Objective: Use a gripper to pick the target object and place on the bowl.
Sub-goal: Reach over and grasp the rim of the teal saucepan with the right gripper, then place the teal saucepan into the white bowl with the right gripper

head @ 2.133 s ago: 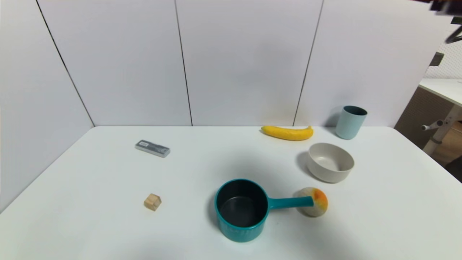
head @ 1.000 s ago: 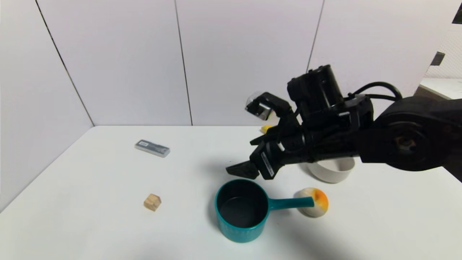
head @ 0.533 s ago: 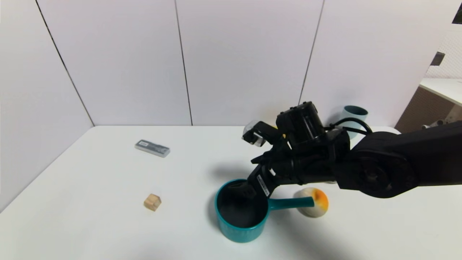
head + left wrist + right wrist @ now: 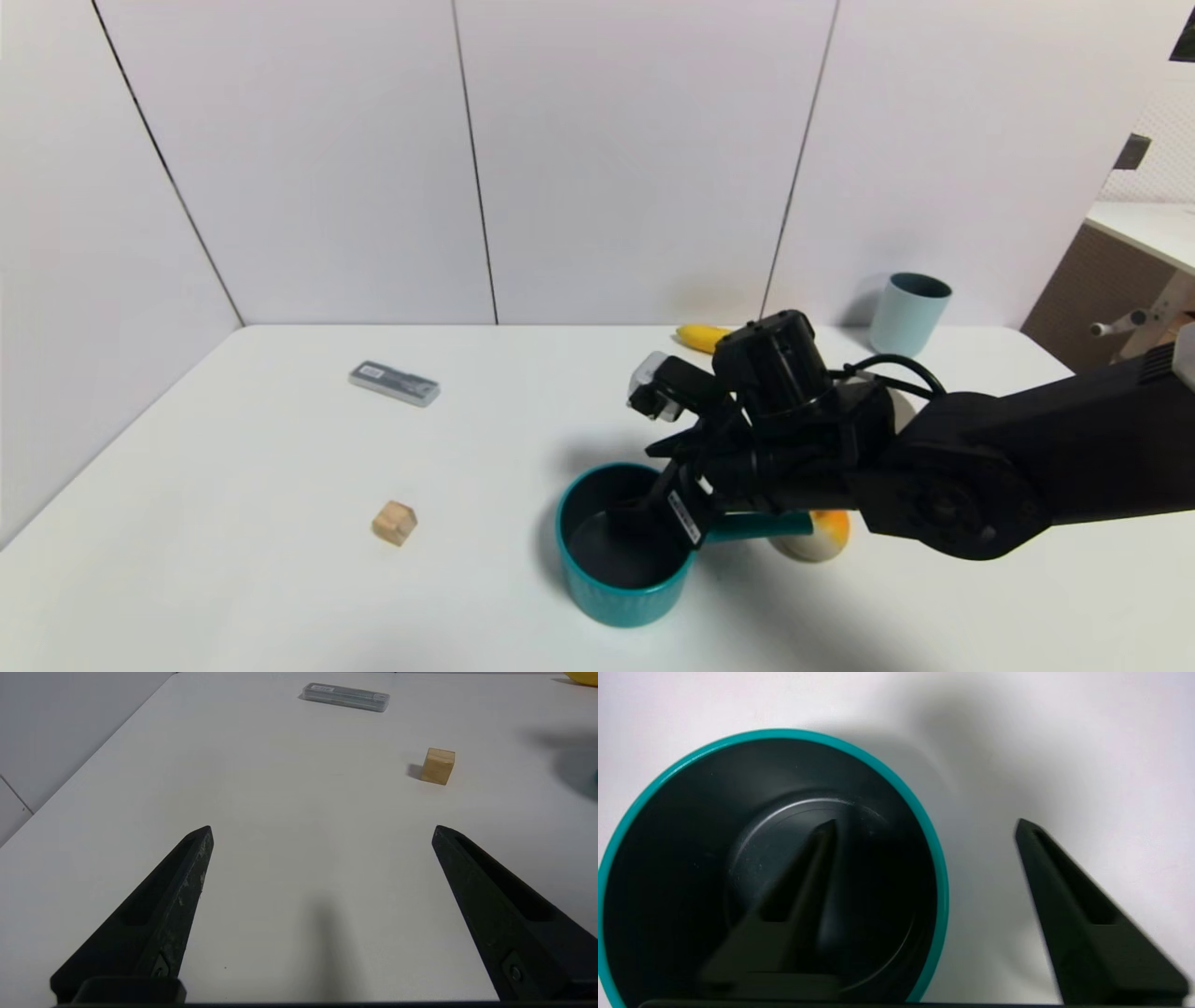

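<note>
Next, my right gripper grabs the teal saucepan by its teal rim [image 4: 941, 882] to set the saucepan on the bowl.
The teal saucepan [image 4: 597, 588] stands on the white table near the front, its handle [image 4: 758, 525] pointing right. My right gripper [image 4: 644, 485] is open and low over the pan's far rim. In the right wrist view the right gripper [image 4: 924, 822] has one finger inside the dark pan and the other outside the teal rim [image 4: 941, 882], with the wall between them untouched. The beige bowl [image 4: 902, 407] is almost wholly hidden behind my right arm. My left gripper [image 4: 321, 829] is open and empty over bare table, out of the head view.
A round orange-and-cream fruit [image 4: 829, 534] lies at the handle's end. A banana [image 4: 700, 336] and a pale blue cup [image 4: 907, 313] stand at the back right. A wooden cube [image 4: 394, 522] and a grey case [image 4: 394, 384] lie on the left.
My right arm came in from the right and dropped toward the saucepan. Its lower finger went from above the rim to inside the pan. The arm now covers the bowl.
</note>
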{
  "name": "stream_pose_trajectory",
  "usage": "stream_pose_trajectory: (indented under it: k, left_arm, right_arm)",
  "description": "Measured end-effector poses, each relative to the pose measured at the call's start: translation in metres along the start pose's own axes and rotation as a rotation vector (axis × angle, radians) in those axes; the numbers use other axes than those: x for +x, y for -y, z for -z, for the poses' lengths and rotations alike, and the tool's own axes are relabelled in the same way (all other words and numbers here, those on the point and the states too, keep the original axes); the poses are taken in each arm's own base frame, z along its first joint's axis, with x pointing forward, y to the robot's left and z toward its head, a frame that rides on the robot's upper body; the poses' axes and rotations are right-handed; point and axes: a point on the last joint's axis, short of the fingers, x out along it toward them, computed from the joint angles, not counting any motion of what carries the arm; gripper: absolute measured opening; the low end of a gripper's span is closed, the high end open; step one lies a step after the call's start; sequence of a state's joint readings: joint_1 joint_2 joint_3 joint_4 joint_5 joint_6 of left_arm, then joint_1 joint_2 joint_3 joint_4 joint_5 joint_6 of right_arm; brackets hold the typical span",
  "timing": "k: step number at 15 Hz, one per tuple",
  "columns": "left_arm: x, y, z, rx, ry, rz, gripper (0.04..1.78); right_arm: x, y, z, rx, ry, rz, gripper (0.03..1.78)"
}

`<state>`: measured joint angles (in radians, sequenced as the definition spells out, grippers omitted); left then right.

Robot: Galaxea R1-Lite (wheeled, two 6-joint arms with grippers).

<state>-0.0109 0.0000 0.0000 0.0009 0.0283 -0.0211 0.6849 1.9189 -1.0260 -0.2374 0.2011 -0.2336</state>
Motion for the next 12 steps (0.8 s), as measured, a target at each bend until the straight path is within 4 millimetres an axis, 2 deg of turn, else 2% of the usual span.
stream_pose_trajectory:
  k: [4, 5, 6, 9, 12]
  left_arm:
    - [0.000, 0.000, 0.000, 0.000, 0.000, 0.000, 1.69]
    - [0.000, 0.000, 0.000, 0.000, 0.000, 0.000, 1.69]
    - [0.000, 0.000, 0.000, 0.000, -0.001, 0.000, 1.69]
    - [0.000, 0.000, 0.000, 0.000, 0.000, 0.000, 1.69]
    - [0.000, 0.000, 0.000, 0.000, 0.000, 0.000, 1.69]
  right_arm:
    - [0.002, 0.000, 0.003, -0.014, -0.010, -0.003, 0.77]
    - [0.003, 0.000, 0.003, -0.015, -0.012, -0.003, 0.44]
    - [0.003, 0.000, 0.001, -0.017, -0.002, -0.004, 0.18]
    - [-0.002, -0.002, -0.001, -0.022, 0.005, -0.002, 0.17]
    - [-0.023, -0.001, -0.015, -0.026, 0.064, 0.017, 0.12]
